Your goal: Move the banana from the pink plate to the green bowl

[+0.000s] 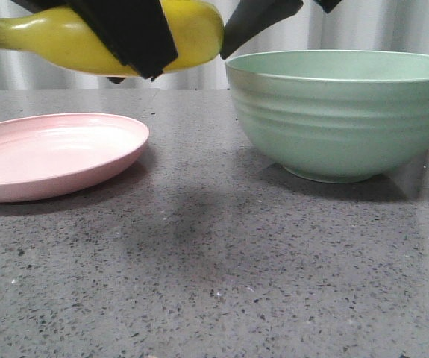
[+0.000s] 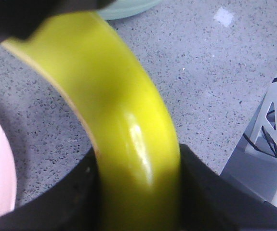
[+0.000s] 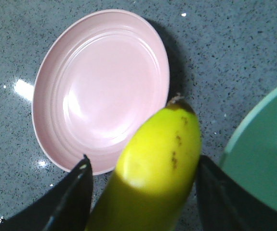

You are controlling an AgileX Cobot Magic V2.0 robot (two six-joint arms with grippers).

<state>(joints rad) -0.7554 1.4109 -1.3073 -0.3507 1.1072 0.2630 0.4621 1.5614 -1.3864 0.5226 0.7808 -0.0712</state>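
I have my gripper's fingers on either side of the banana's dark-tipped end, so I need to close my right gripper now. Closing now would hold the banana.
The yellow banana [image 1: 65,41] hangs high above the table, between the pink plate [image 1: 50,153] and the green bowl [image 1: 341,112], lying level with its stem end to the left. My left gripper [image 2: 138,192] is shut on the banana [image 2: 128,125], with a black finger pressed on each side; it covers the banana's middle in the front view [image 1: 136,45]. My right gripper [image 3: 143,161] is open around the banana's dark-tipped end [image 3: 167,144], with a gap at one finger. One of its fingers [image 1: 259,22] shows just beside the bowl's rim. The plate [image 3: 99,86] is empty.
The table [image 1: 214,283] is speckled dark grey stone. A grey curtain hangs behind it. A white frame [image 2: 273,144] stands off the table's edge in the left wrist view. A part of the bowl's inside [image 3: 268,154] shows bare.
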